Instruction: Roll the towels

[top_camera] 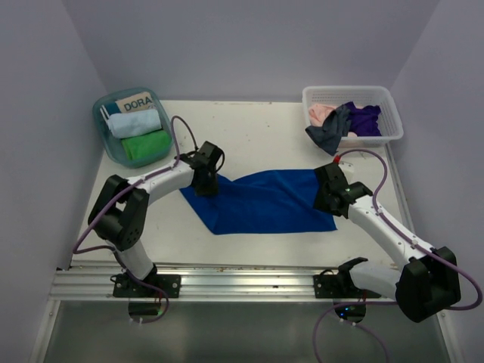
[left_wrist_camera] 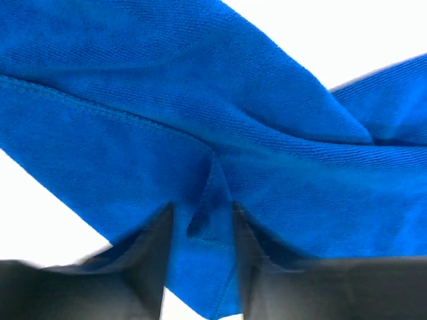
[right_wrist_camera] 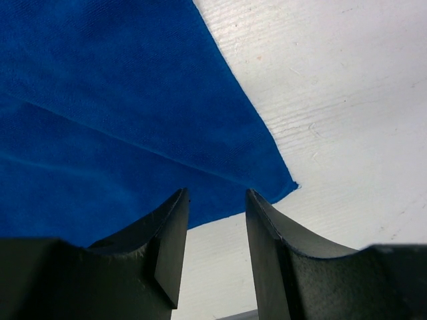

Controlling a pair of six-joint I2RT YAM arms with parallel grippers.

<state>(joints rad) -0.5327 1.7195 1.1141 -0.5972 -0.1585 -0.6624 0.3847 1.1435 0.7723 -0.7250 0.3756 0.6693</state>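
Note:
I need to stretch the towel straight for rolling, so next I should grab the royal blue towel's corner (top_camera: 333,226) (right_wrist_camera: 283,188) opposite my left gripper's pinch with my right gripper.
A royal blue towel (top_camera: 265,200) lies spread on the white table, mid-centre. My left gripper (top_camera: 206,185) is at the towel's left corner. In the left wrist view its jaws (left_wrist_camera: 202,210) are closed on a pinched ridge of the towel (left_wrist_camera: 200,100). My right gripper (top_camera: 330,198) is at the towel's right edge. In the right wrist view it (right_wrist_camera: 217,193) is open and empty, just above the table by the towel's corner (right_wrist_camera: 100,100). No white tag shows.
A teal bin (top_camera: 102,132) at the back left holds a rolled light blue towel (top_camera: 134,123), a rolled green towel (top_camera: 146,145) and a card reading DORA. A white basket (top_camera: 389,106) at the back right holds pink (top_camera: 321,113), grey (top_camera: 330,132) and purple (top_camera: 367,119) cloths.

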